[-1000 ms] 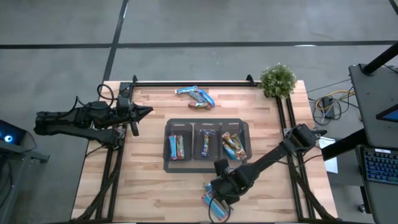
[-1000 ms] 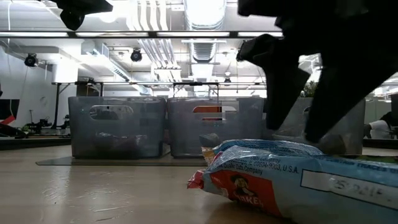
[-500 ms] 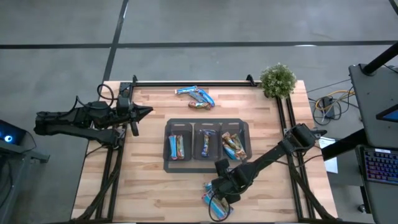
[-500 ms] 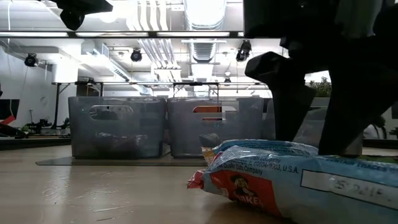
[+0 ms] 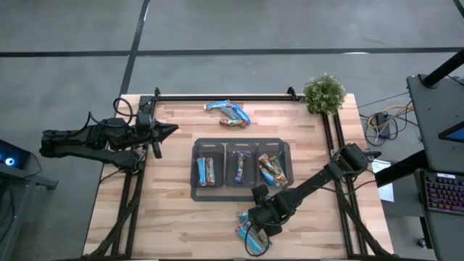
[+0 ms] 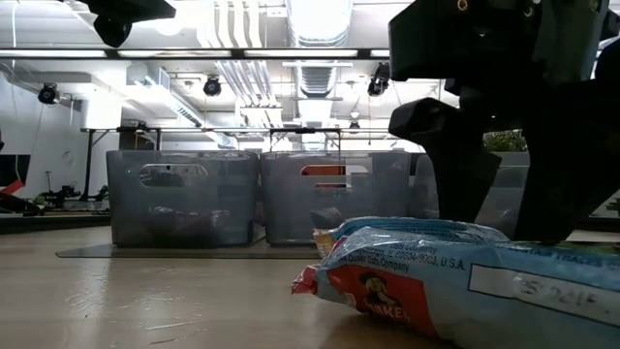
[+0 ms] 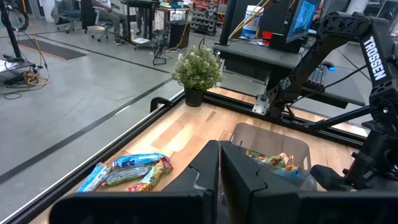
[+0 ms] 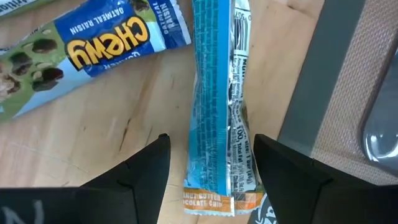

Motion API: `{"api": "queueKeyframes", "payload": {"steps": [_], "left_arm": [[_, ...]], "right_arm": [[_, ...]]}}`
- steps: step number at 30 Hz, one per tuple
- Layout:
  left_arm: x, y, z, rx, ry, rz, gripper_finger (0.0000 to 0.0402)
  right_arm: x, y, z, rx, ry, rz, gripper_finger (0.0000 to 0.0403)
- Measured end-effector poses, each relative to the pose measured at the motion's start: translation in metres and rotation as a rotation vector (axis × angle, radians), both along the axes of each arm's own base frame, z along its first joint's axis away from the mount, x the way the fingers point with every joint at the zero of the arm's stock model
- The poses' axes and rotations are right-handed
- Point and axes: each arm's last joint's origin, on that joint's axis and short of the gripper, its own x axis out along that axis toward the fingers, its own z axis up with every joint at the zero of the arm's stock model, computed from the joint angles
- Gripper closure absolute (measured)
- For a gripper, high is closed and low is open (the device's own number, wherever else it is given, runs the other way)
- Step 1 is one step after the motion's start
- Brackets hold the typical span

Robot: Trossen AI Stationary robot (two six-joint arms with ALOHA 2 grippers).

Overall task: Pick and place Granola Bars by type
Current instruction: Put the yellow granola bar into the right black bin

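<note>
I need to sort the light blue bar into the tray, so my right gripper should next grab the bar by its orange-printed crimped end.
My right gripper is open and hangs low over three wrapped bars near the table's near edge. Its fingers stand on either side of a light blue bar that lies flat with its back side up, and I cannot see them touch it. A blue "Chewy" bar lies flat beside it. In the low view the bars fill the foreground under the gripper. My left gripper is shut and waits over the table's left edge.
A dark tray with three compartments sits mid-table with bars in each; its near wall runs close to the right gripper. A small pile of bars lies by the far edge. A potted plant stands at the far right corner.
My right gripper has come down toward the three bars by the near edge, and its fingers have tipped more upright around the light blue bar. The bars have not moved.
</note>
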Motion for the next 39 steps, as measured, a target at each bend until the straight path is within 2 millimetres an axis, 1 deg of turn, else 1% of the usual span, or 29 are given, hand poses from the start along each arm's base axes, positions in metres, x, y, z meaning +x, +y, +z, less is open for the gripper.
{"api": "queueKeyframes", "payload": {"steps": [20, 30, 39], "left_arm": [[0.0000, 0.0000, 0.0001, -0.012, -0.006, 0.003, 0.0402], [0.0007, -0.0001, 0.0039, -0.019, -0.049, 0.003, 0.0402], [0.0007, 0.0000, 0.0041, -0.008, -0.045, 0.001, 0.0402]], "right_arm": [[0.0013, -0.0003, 0.0000, 0.016, -0.007, -0.007, 0.0184], [0.0017, -0.0014, -0.0014, 0.035, -0.004, -0.001, 0.0237], [0.0017, -0.0018, -0.0015, 0.037, 0.001, 0.011, 0.0287]]}}
